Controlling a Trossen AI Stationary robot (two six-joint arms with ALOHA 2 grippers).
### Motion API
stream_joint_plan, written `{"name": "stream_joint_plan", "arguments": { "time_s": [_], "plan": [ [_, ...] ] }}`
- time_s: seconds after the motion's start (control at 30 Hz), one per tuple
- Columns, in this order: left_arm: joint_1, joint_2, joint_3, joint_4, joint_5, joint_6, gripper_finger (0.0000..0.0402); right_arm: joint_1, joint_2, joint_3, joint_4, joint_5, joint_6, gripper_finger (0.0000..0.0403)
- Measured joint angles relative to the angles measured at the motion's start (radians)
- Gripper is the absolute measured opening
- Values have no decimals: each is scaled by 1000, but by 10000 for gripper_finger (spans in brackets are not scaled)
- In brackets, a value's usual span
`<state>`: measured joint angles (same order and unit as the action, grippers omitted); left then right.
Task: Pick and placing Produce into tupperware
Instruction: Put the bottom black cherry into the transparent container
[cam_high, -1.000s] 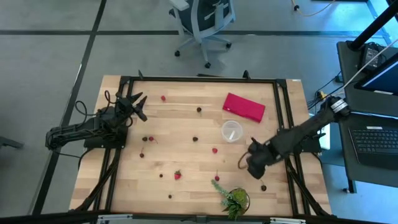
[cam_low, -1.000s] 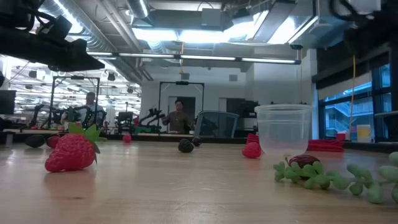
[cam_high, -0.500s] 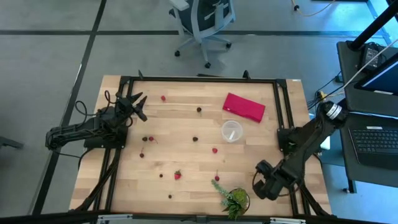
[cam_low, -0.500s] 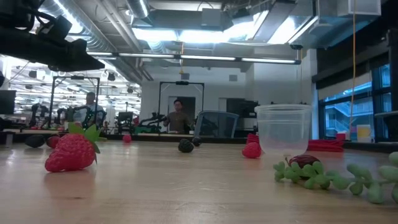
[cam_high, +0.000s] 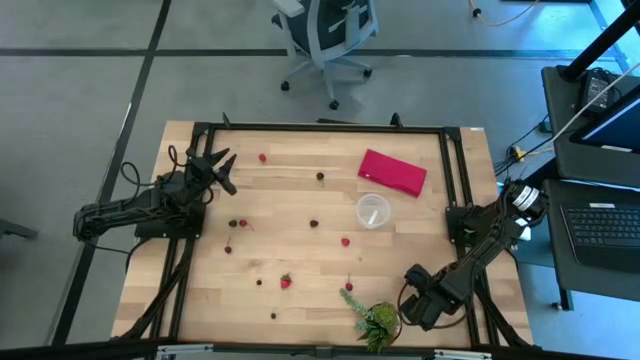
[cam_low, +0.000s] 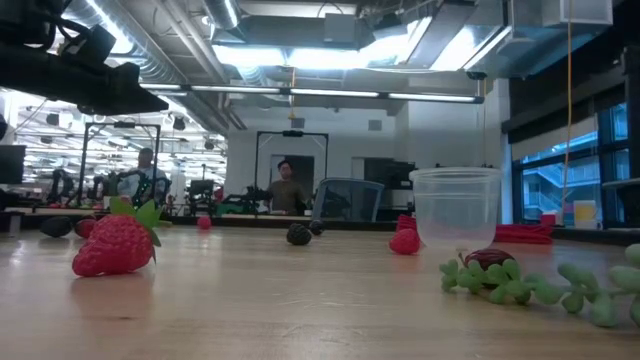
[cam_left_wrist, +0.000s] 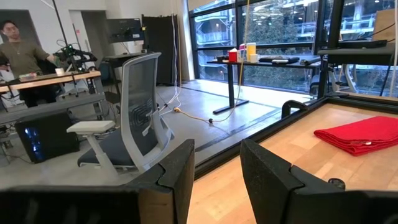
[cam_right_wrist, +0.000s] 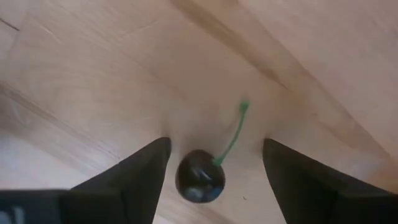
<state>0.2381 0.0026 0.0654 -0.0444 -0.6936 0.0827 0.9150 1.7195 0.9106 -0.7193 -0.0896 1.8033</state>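
Observation:
I should next grab the dark cherry by its round body (cam_right_wrist: 199, 176) with my right gripper. Then it can go into the tupperware.
Tiny fruits lie scattered on the wooden table: red strawberries (cam_high: 286, 282) (cam_high: 345, 241) and dark cherries (cam_high: 313, 223). The clear round tupperware (cam_high: 373, 210) (cam_low: 455, 205) stands upright right of centre, apart from both arms. My right gripper (cam_high: 420, 305) (cam_right_wrist: 214, 157) is low over the table's near right part, open. Its fingers stand on either side of a dark cherry (cam_right_wrist: 200, 177) with a green stem, which lies on the wood; the high view hides this cherry under the gripper. My left gripper (cam_high: 222, 170) (cam_left_wrist: 217, 168) waits open at the far left.
A flat red rectangular piece (cam_high: 392, 172) lies beyond the tupperware. A green leafy plant (cam_high: 375, 320) (cam_low: 520, 285) sits at the near edge, just left of my right gripper. A strawberry (cam_low: 115, 245) lies close to the low camera. Black frame rails border the table.
My right gripper has swung from beside the tupperware's near right toward the table's near edge and gone down over the cherry by the plant, which it now covers in the high view. The left arm and the fruits have kept still.

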Motion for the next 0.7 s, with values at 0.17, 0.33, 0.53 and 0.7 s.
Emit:
{"name": "stream_joint_plan", "arguments": {
  "time_s": [0.17,0.33,0.53,0.7],
  "plan": [
    [0,0,0,0,0,0,124,-2,1,0,6,-35,3,232],
    [0,0,0,0,0,0,124,-2,2,0,25,-51,3,192],
    [0,0,0,0,0,0,124,-1,4,7,30,-73,3,157],
    [0,0,0,0,0,0,124,-1,5,8,34,-81,3,130]
  ]
}}
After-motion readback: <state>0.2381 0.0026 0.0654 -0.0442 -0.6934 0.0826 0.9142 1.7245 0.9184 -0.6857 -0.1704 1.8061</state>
